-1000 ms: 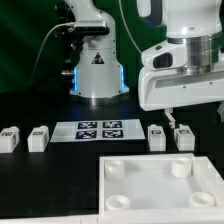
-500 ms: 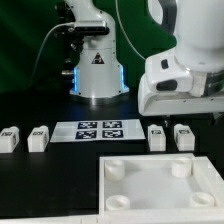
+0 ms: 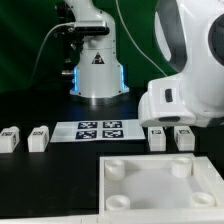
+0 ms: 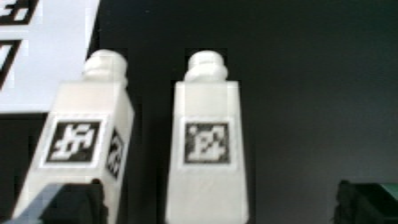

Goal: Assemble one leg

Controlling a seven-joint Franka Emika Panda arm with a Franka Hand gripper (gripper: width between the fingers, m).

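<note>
Next, my gripper grabs the leg by its tagged body point(image 3: 185, 142) point(image 4: 208, 148), leaving its round end free for the white plate's socket.
Four white legs lie in a row on the black table in the exterior view: two at its left point(image 3: 9, 139) point(image 3: 38, 138) and two at its right point(image 3: 157, 137) point(image 3: 184, 135). My arm's white hand point(image 3: 185, 100) hangs low over the right pair and hides the fingers there. In the wrist view my gripper point(image 4: 214, 205) is open and empty. Its dark fingertips point(image 4: 370, 200) stand wide on either side of one tagged leg point(image 4: 214, 130). The other fingertip overlaps the end of the neighbouring tagged leg point(image 4: 89, 130).
The marker board point(image 3: 97, 130) lies between the two leg pairs, and its corner shows in the wrist view point(image 4: 45, 50). The large white plate with round corner sockets point(image 3: 150, 188) lies in front. The robot base point(image 3: 97, 70) stands behind.
The arm has come down toward the two legs on the exterior view's right. The fingers seen above them a second ago are now hidden behind the hand. The legs have not moved.
</note>
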